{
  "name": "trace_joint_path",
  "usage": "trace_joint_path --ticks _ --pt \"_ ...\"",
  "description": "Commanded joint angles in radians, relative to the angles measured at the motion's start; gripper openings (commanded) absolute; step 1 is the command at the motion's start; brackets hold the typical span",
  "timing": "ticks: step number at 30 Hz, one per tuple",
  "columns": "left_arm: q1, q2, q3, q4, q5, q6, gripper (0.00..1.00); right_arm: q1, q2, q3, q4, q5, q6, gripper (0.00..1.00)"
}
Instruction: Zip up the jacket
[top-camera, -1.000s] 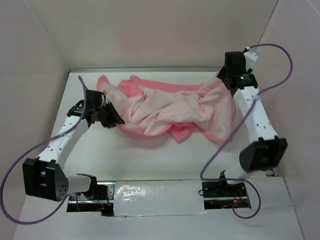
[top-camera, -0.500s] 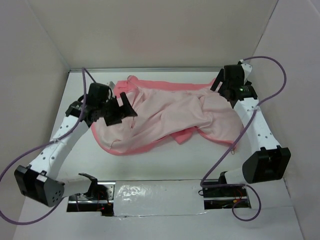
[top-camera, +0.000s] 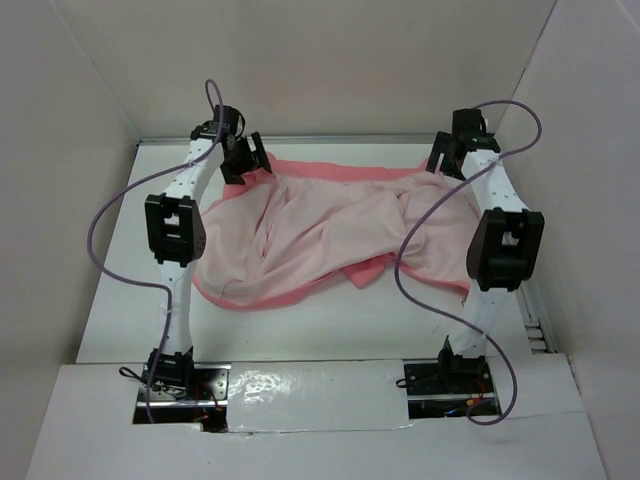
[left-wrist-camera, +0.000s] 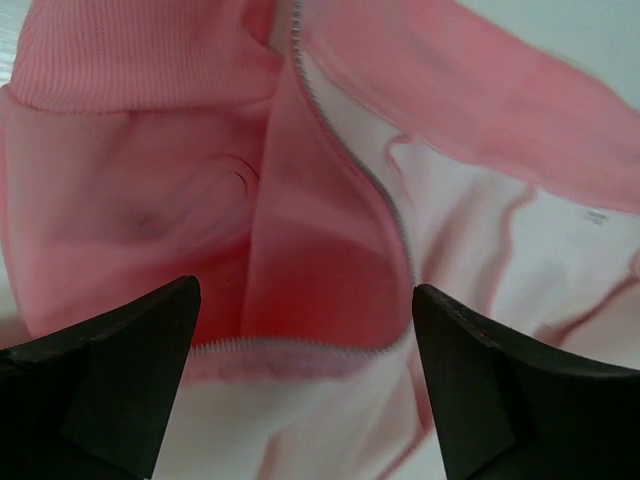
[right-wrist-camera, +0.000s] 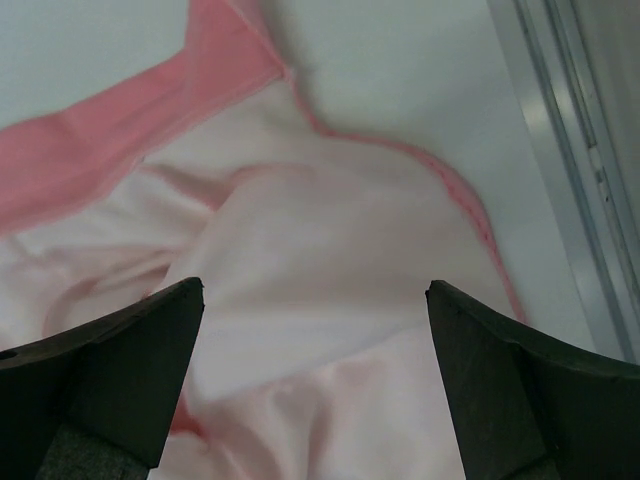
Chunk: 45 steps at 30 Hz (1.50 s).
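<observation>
My left gripper grabs the jacket's far corner by its zipper-toothed edge next, to lift and spread the jacket for zipping.
The jacket lies spread across the far half of the table, pale lining up, with a salmon-pink border along its edges. My left gripper hovers over its far left corner, open and empty. In the left wrist view that gripper stands over a fold with a line of zipper teeth and a ribbed band. My right gripper hangs open over the far right corner. In the right wrist view it is above pale lining and a salmon hem, holding nothing.
White walls enclose the table on three sides. A metal rail runs along the right edge, close to the right arm. Purple cables loop off both arms. A foil-taped strip lies between the arm bases.
Both grippers opened and let go of the jacket, whose left part dropped toward the front. Both arms then reached down and out to the far corners.
</observation>
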Motion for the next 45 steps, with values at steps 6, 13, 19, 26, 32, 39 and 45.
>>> trace_joint_path --ticks 6,13,19,26,32,39,45 --pt "0.0 0.077 0.018 0.213 0.053 0.073 0.99 -0.03 0.373 0.461 -0.067 -0.049 -0.017 1.0" --pt "-0.04 0.235 0.122 0.25 0.017 0.124 0.99 0.008 0.531 0.565 -0.091 -0.202 0.078 1.0" --pt "-0.04 0.33 0.167 0.262 0.096 0.142 0.99 0.048 0.602 0.685 -0.146 -0.221 0.006 1.0" --pt "-0.042 0.341 0.129 0.324 0.186 0.161 0.12 0.047 0.64 0.658 -0.209 -0.261 -0.063 0.75" --pt "-0.066 0.2 0.076 0.367 0.062 0.202 0.0 0.048 0.567 0.595 -0.15 -0.199 -0.042 0.0" --pt "-0.152 -0.282 -0.046 0.459 -0.246 0.317 0.0 0.174 0.076 0.359 0.099 0.041 -0.015 0.0" --pt "-0.295 -0.683 -0.187 0.629 -0.505 0.527 0.0 0.306 -0.358 0.249 0.252 0.296 -0.078 0.0"
